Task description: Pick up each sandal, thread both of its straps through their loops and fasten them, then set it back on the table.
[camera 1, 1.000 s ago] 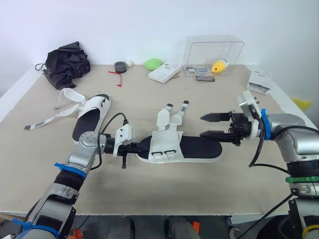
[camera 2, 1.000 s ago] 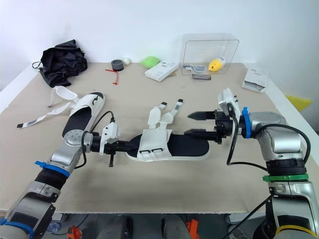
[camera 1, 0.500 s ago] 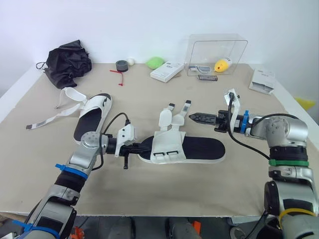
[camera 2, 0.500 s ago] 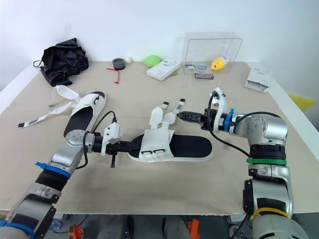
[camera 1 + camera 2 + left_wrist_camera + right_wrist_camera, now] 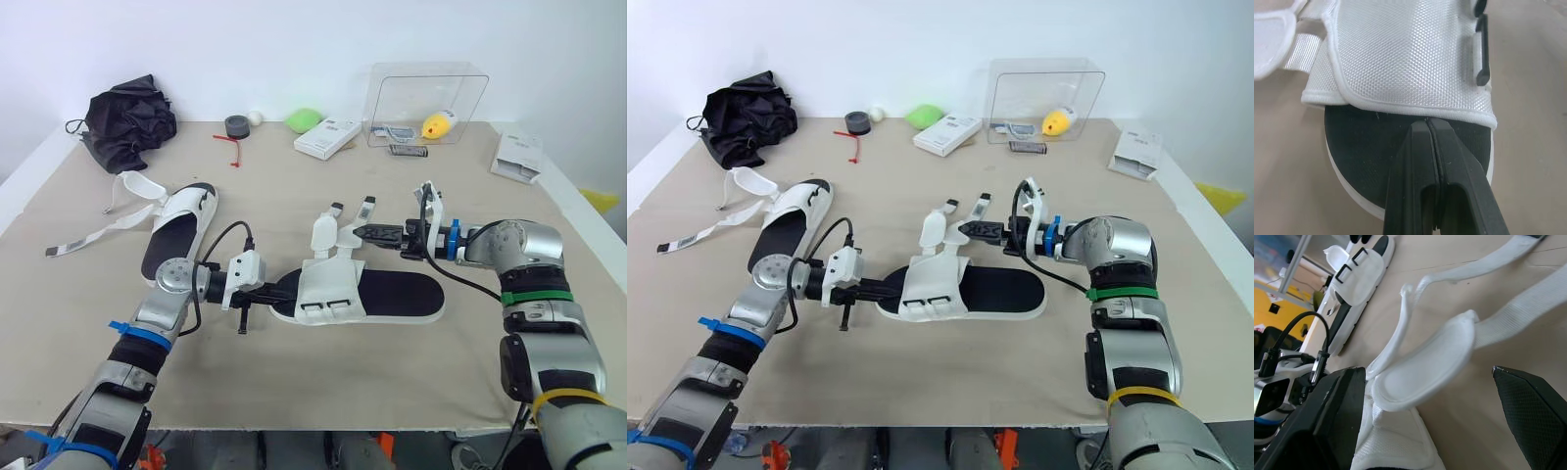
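Observation:
The white strap needs to be threaded through its loop [image 5: 339, 304], so the robot's right gripper should next grab the white strap by its narrow end part [image 5: 349, 237], beyond the padded flap.
A white sandal with a black footbed [image 5: 392, 294] lies mid-table, its two straps [image 5: 340, 217] loose and splayed away from me. My left gripper [image 5: 270, 292] is shut, its tips resting on the footbed [image 5: 1361, 142] right at the edge of the white upper [image 5: 1400, 54]. My right gripper [image 5: 362, 233] is open and level with the table, its fingertips beside the padded strap flap [image 5: 1425, 367]. The second sandal [image 5: 181, 230] lies at the left, its long straps [image 5: 98, 227] trailing toward the table's left edge.
Along the far edge sit a black bag [image 5: 125, 117], a tape roll [image 5: 236, 126], a green lump [image 5: 302, 121], a white box [image 5: 327, 139] and a clear case [image 5: 427, 90] holding a yellow toy. Another white box [image 5: 515, 157] lies far right.
My right gripper has swung left from beside the sandal's far end to the loose straps. The left gripper has stayed at the sandal.

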You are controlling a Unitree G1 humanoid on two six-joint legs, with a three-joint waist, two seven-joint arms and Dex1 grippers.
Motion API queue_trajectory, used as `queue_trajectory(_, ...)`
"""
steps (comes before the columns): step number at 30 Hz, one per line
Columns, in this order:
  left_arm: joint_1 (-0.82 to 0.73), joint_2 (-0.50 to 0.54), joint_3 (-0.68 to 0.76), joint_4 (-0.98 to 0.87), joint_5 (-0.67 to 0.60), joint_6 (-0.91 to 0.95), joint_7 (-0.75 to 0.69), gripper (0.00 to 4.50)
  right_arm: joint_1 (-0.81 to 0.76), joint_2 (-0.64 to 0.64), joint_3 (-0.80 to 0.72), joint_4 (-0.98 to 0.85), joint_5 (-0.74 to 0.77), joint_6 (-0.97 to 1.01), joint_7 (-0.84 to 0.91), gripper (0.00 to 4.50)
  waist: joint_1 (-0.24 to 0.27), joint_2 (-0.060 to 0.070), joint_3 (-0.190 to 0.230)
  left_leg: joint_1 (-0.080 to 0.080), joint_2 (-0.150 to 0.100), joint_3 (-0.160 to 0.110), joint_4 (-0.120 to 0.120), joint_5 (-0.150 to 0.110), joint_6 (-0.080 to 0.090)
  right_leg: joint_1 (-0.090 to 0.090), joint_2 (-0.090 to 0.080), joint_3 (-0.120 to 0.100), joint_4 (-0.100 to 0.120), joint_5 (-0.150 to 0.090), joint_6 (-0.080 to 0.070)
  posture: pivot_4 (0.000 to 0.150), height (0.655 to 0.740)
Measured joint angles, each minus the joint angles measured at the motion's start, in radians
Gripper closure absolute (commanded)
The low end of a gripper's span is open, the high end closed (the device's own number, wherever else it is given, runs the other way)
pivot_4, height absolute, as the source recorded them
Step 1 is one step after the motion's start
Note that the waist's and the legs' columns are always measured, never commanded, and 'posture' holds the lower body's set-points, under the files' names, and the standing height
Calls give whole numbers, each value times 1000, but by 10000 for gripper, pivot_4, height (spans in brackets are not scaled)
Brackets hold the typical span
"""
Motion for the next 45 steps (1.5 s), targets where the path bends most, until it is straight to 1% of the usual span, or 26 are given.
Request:
queue_trajectory(7,-36,-7,-2,76,1,-35,-20,45000,-12,46,-1,17,-2,-16,-17,559,-1,0,0,2,1,0,1,1,1,1,1,0,0,1,3,1500,7400)
queue_trajectory(15,-31,-12,-2,72,1,-35,-21,45000,-113,80,-90,213,-27,-123,-93,559,-1,0,0,1,1,1,1,2,2,1,1,1,0,1,3,1500,7400)
queue_trajectory(20,-17,-11,-1,56,1,-31,-16,45000,-153,87,-119,302,-40,-182,-110,559,-1,1,0,1,1,1,1,2,2,1,0,1,0,1,3,1500,7400)
queue_trajectory(31,-3,-9,2,22,1,-7,1,45000,-206,189,-170,470,-70,-337,-176,559,-1,1,0,1,0,2,1,2,2,1,0,2,0,1,3,1500,7400)
queue_trajectory(37,35,-4,10,-31,-1,23,21,45000,-219,187,-192,533,-89,-397,-195,559,-2,1,0,1,0,2,-1,1,2,0,0,3,0,2,1,1500,7400)
queue_trajectory(45,78,4,19,-104,-3,54,37,45000,-247,170,-216,568,-111,-437,-200,559,-3,1,-1,1,0,3,-2,-2,3,-1,0,3,0,0,-2,1500,7400)
